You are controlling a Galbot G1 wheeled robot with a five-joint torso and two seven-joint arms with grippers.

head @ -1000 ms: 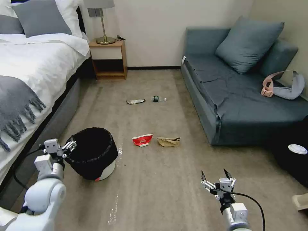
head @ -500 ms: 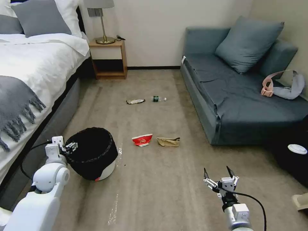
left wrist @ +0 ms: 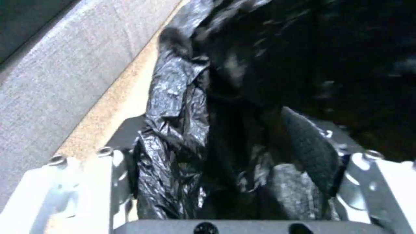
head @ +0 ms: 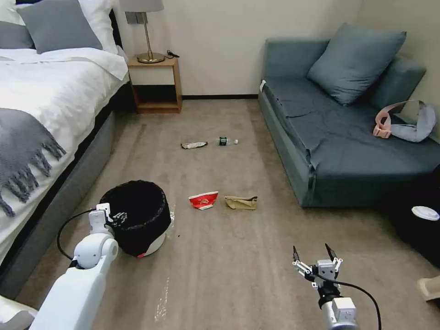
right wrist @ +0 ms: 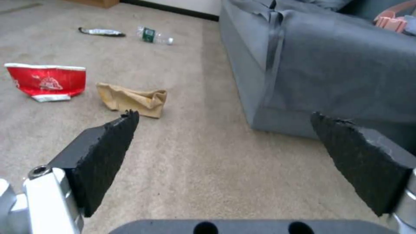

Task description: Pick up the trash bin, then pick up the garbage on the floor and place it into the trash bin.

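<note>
The left gripper grabs the bin's thin bag-covered rim next. The trash bin is a wide round tub [head: 137, 217], far broader than my open fingers.
The trash bin [head: 137, 217], white with a black bag, stands on the carpet near the bed. My left gripper [head: 112, 215] is at its left rim, open, with the crinkled bag edge [left wrist: 173, 107] between its jaws; one pad [left wrist: 307, 146] is inside the bin. The garbage lies on the floor: a red-and-white paper cup [head: 203, 200], a brown paper bag [head: 241, 202], a snack wrapper [head: 193, 145] and a small bottle [head: 226, 141]. My right gripper [head: 312, 251] hangs open and holds nothing, low over the carpet, short of the paper bag [right wrist: 132, 99].
A bed [head: 41, 114] runs along the left and a blue-grey sofa [head: 348, 137] along the right. A nightstand [head: 155, 85] with a lamp stands at the back wall. A pink-and-grey strap item [head: 403, 121] lies on the sofa. Open carpet stretches between bin and sofa.
My left arm has swung in and lowered, bringing its gripper onto the bin's left rim; the bin shifted slightly right. My right gripper sank a little.
</note>
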